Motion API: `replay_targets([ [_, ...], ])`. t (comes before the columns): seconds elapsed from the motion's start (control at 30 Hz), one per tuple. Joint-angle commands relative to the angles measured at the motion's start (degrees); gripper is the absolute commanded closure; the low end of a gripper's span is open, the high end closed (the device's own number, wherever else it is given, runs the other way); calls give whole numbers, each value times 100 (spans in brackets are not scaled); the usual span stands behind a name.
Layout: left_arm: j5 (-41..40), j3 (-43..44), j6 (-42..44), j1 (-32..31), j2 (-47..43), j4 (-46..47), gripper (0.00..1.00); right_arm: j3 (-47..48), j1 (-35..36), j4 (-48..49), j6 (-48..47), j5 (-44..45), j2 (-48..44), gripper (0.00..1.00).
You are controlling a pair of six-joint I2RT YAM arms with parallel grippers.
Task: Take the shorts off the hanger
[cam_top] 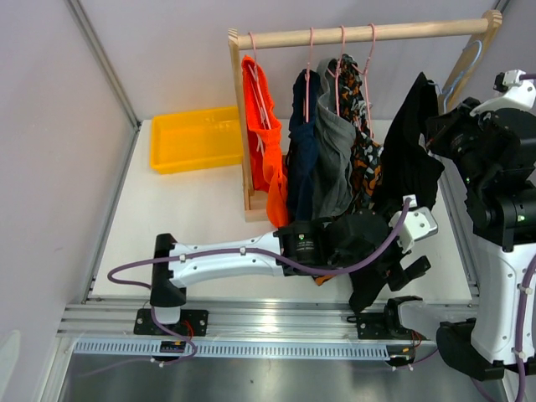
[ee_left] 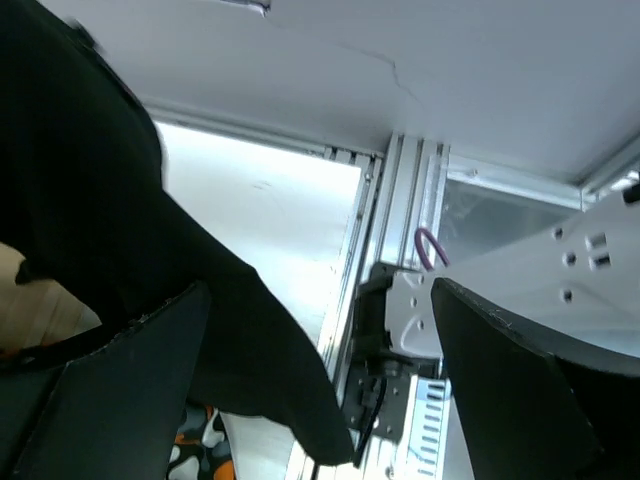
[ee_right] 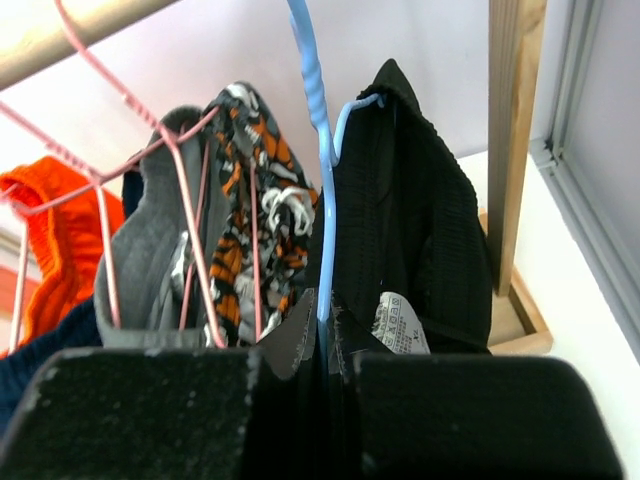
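My left gripper picks up the black shorts (cam_top: 410, 155) by their lower hem (cam_top: 373, 283) next, which leaves their top free to slide off the blue hanger.
The black shorts (cam_top: 410, 155) hang on a blue hanger (ee_right: 318, 150) at the right end of the wooden rail (cam_top: 360, 34). My right gripper (ee_right: 322, 320) is shut on the hanger's wire just beside the black shorts (ee_right: 410, 220); in the top view it (cam_top: 440, 127) is at their upper right. My left gripper (cam_top: 394, 280) is open at their lower hem. In the left wrist view black fabric (ee_left: 200, 300) drapes over the left finger (ee_left: 110, 400), jaws wide apart. Orange (cam_top: 264, 134), navy (cam_top: 301, 159), grey (cam_top: 333, 159) and patterned (cam_top: 365, 155) shorts hang on pink hangers.
A yellow bin (cam_top: 194, 138) sits at the back left of the table. The rack's wooden post (ee_right: 512, 150) and base (cam_top: 251, 209) stand close by. Aluminium rails (cam_top: 276, 318) run along the near edge, with both arm bases on them.
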Motion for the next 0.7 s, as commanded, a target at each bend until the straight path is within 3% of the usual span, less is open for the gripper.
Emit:
replay_targets([
  [0.0, -195, 473, 126, -1, 4, 504, 1, 86, 32, 115, 135, -288, -298, 100],
  [0.33, -1417, 360, 354, -168, 39, 539, 1, -20, 32, -9, 170, -377, -456, 100],
  [0.53, -1882, 281, 433, -168, 206, 715, 10, -11, 32, 0, 285, -552, -466, 100],
  [0.63, -2146, 192, 530, -168, 241, 1013, 36, 50, 32, -35, 285, -605, -474, 100],
  [0.67, -2208, 209, 547, -168, 268, 1075, 55, 59, 32, -52, 294, -605, -466, 100],
])
